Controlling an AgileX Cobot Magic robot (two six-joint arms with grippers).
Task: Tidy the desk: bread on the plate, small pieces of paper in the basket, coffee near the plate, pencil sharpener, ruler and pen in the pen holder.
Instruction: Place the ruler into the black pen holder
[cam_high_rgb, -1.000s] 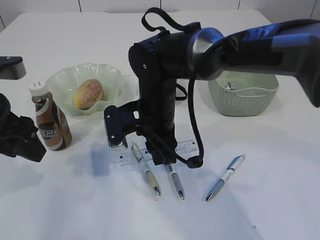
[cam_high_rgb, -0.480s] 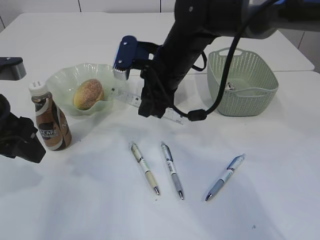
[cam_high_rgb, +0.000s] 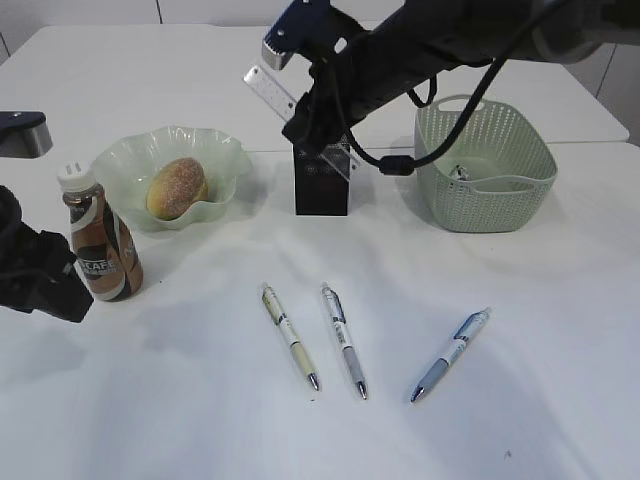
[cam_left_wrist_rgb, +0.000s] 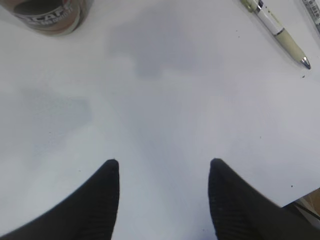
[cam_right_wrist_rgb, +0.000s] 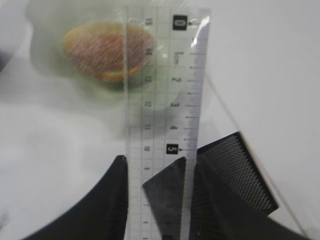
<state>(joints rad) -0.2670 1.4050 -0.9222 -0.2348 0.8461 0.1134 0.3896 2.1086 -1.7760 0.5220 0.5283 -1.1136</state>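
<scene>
The lower end of the clear ruler is slanted across the front of the pen holder, outside the pen holder's opening. My right gripper should keep holding the ruler and move about 10 cm across, to bring the ruler's lower end over the opening, before it lets go.
My right gripper is shut on the clear ruler and holds it tilted in the air, with its lower end across the front of the black mesh pen holder. In the right wrist view the ruler runs up between the jaws of the right gripper, with the pen holder below right. The bread lies in the green ruffled plate. The coffee stands in front of the plate. Three pens lie on the desk. My left gripper hangs open over bare desk. The pencil sharpener is out of view.
The green basket stands at the right with a small pale item inside. The left arm sits at the left edge beside the coffee. In the left wrist view the coffee and a pen show at the top.
My right arm has lifted the ruler off the desk near the pens and carried it up to the front of the pen holder. The left arm has not moved.
</scene>
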